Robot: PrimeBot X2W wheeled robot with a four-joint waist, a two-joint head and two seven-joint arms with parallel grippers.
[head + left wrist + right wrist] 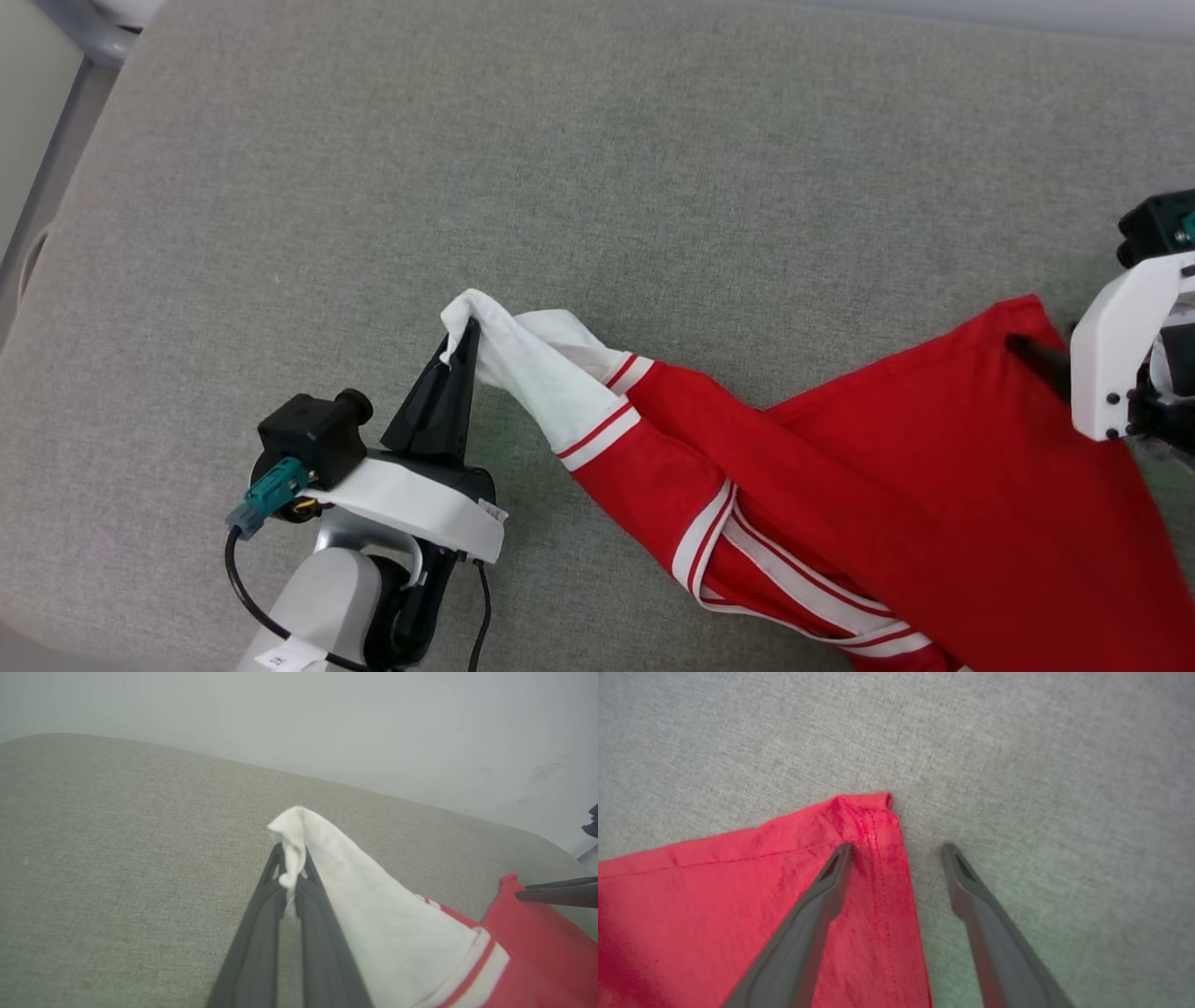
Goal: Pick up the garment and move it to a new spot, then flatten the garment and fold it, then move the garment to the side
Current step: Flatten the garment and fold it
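My right gripper picks up the garment by its hem corner [1032, 315] next, since the garment's red cloth [952, 448] lies over the cushion and its corner edge curls up.
The garment [896, 467], a red jersey with white cuffs and red-and-white striped trim, lies bunched across the grey cushion from the middle to the lower right. My left gripper [465, 347] is shut on the white tip of a sleeve [327, 868], which is lifted and pulled taut to the left. My right gripper [896, 851] stands open over a red hem corner [866, 812]: one finger rests on the cloth, the other is over bare cushion beside it. That dark finger [1036, 359] also shows at the head view's right edge.
The grey fabric cushion [467, 168] stretches wide to the back and left. A pale wall [373, 728] rises behind it. A grey metal frame [65, 121] runs along the far left edge.
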